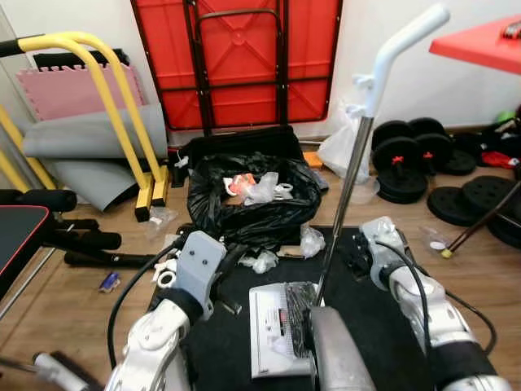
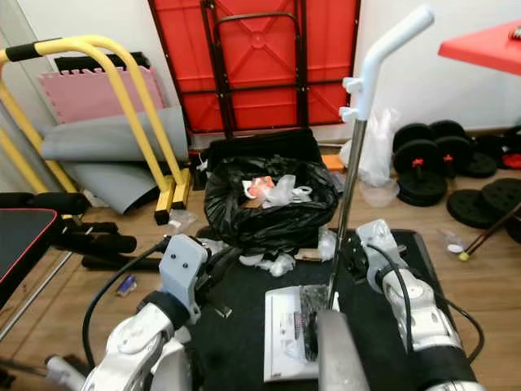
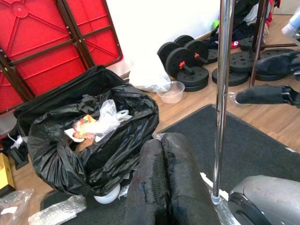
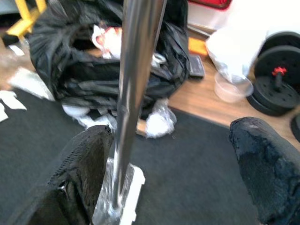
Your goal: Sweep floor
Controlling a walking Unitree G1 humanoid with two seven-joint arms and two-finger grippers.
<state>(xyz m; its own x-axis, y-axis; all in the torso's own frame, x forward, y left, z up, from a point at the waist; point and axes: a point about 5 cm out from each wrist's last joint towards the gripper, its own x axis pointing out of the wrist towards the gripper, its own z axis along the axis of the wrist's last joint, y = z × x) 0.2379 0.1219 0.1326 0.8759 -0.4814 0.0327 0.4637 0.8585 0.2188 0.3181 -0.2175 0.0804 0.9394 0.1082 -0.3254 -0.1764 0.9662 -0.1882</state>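
Note:
My right gripper grabs the pole by the middle of its silver shaft (image 1: 345, 204) next, since the pole stands long and tall up to its white handle (image 1: 399, 45).
A silver pole (image 1: 346, 204) with a white handle (image 1: 399, 45) stands upright over the black mat (image 1: 383, 326). My right gripper (image 4: 176, 168) is open, and the pole (image 4: 133, 93) stands just ahead of its fingertips. My left gripper (image 3: 161, 140) is shut on nothing and points at an open black rubbish bag (image 3: 93, 140) holding wrappers and plastic. The pole's own white flat base (image 1: 273, 326) lies on the mat. Crumpled plastic scraps (image 1: 262, 261) lie at the foot of the bag.
A red folded table (image 1: 236, 57) leans on the back wall. A yellow frame (image 1: 114, 98) and rolled mats stand at the left, with a black bench (image 1: 24, 232) nearer. Dumbbells and weight plates (image 1: 407, 163) lie at the right, under a red tabletop (image 1: 480, 45). A clear bowl (image 3: 171, 91) sits on the wood floor.

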